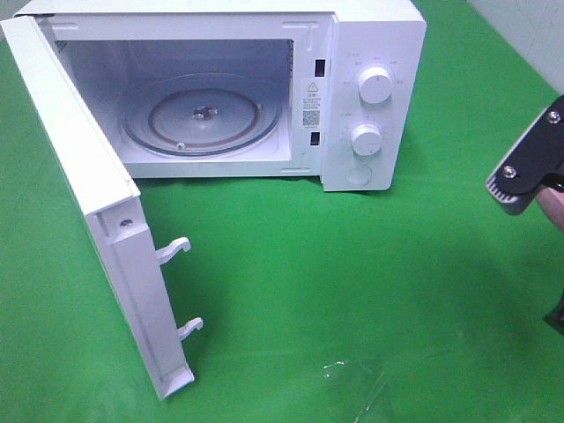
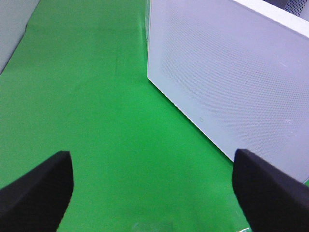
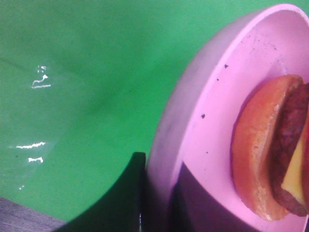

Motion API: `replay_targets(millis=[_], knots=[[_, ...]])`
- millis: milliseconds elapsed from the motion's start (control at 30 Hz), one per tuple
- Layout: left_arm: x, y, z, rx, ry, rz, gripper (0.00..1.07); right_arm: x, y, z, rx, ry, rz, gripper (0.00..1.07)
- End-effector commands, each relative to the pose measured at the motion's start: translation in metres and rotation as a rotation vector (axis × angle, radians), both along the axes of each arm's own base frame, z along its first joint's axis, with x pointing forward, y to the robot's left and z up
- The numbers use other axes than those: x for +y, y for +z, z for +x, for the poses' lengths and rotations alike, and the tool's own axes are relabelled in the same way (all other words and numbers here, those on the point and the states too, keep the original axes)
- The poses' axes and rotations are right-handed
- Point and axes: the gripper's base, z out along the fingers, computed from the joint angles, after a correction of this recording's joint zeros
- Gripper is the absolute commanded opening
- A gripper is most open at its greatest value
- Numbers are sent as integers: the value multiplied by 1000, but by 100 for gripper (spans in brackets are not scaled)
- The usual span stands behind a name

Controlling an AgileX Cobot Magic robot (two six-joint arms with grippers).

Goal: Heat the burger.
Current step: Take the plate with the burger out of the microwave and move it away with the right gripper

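Observation:
The pink plate hangs tilted above the green cloth in the right wrist view and would drop if I opened now, so my right gripper should lower it about 16 cm first, then let go.
The burger (image 3: 270, 150) lies on a pink speckled plate (image 3: 217, 96) in the right wrist view; its bun, dark patty and yellow cheese show. My right gripper (image 3: 161, 198) is shut on the plate's rim, one dark finger (image 3: 130, 193) outside and one inside. From the exterior high view, the right gripper (image 1: 520, 176) hangs at the far right edge, right of the microwave, and the burger is out of frame there. My left gripper (image 2: 152, 193) is open, holds nothing, and hovers over the green cloth beside the microwave door (image 2: 227, 72).
The white microwave (image 1: 379, 35) stands at the back with its door (image 1: 79, 203) swung wide open to the left. Its glass turntable (image 1: 203, 115) is bare. Green cloth (image 1: 352, 264) covers the table, with a shiny clear patch (image 1: 352, 374) near the front.

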Motion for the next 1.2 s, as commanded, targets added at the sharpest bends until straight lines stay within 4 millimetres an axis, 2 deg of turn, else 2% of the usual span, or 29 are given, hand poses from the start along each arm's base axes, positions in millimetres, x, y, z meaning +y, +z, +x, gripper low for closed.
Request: replay_targets(millis=[33,200,267,433,500,900,967,1133,1200], knots=[[0,-1,-2,-19,4,-3,82,0,5,8,-53,-53,-35,0],[0,-1,-2,-19,4,-3,82,5,1,17,-56,-199,-60,0],[0,-1,-2,-19,4,-3,82,7,-4,24,-77,-312,-122,0],[0,-1,-2,-19,4,-3,82,8,-9,27,-83,-367,-147,0],[0,-1,-2,-19,4,-3,82,11,-18,30,-80,-420,-160,0],[0,-1,-2,-19,4,-3,82,20,-40,39,-69,-453,-175,0],[0,-1,-2,-19,4,-3,82,25,-54,44,-50,-454,-178,0],[0,-1,-2,-19,4,-3,82,28,-65,47,-34,-453,-192,0],[0,-1,-2,-19,4,-3,82,33,-78,51,-23,-446,-170,0]])
